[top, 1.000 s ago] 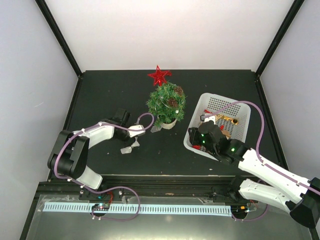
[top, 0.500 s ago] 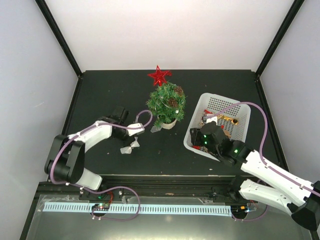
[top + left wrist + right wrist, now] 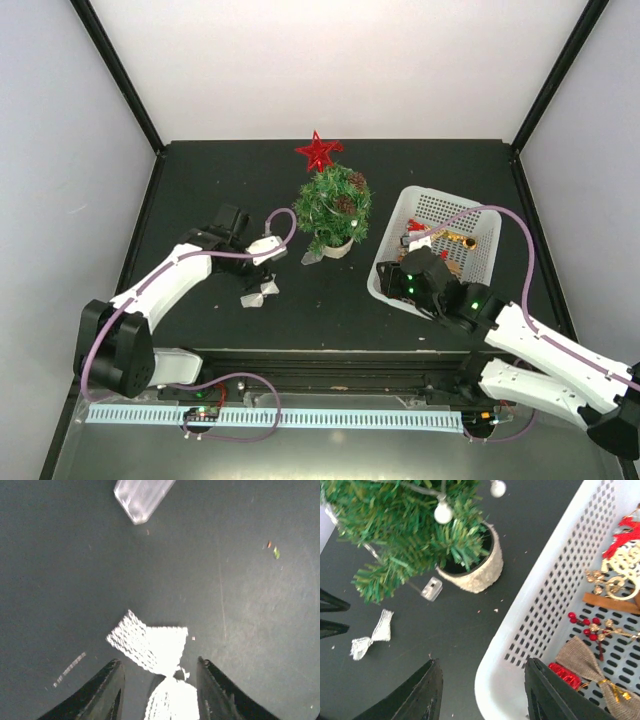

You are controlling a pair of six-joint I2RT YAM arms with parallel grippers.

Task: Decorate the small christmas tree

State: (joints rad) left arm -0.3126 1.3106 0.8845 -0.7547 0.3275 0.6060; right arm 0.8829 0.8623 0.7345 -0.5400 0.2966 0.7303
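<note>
I need to grab the white mesh bow next with my left gripper, by its loop farther from the tree. Its knot then stays free to decorate the branches.
The small christmas tree stands in its cream pot at mid-table, with pine cones in it, white bead lights and a red star at its top. A white mesh bow lies flat on the black table left of the pot. My left gripper hangs over it, open, a gap on each side of the bow's knot. My right gripper is open too, straddling the near left corner of the white basket, and holds nothing.
In the basket lie a burlap bow, red berries, a shiny red piece and a gold ornament. A small clear plastic piece lies by the pot. Black posts and white walls ring the table.
The left arm has swung its elbow outward and its jaws have parted around the bow, which still lies in the same spot. The right gripper has drawn slightly toward the near edge.
</note>
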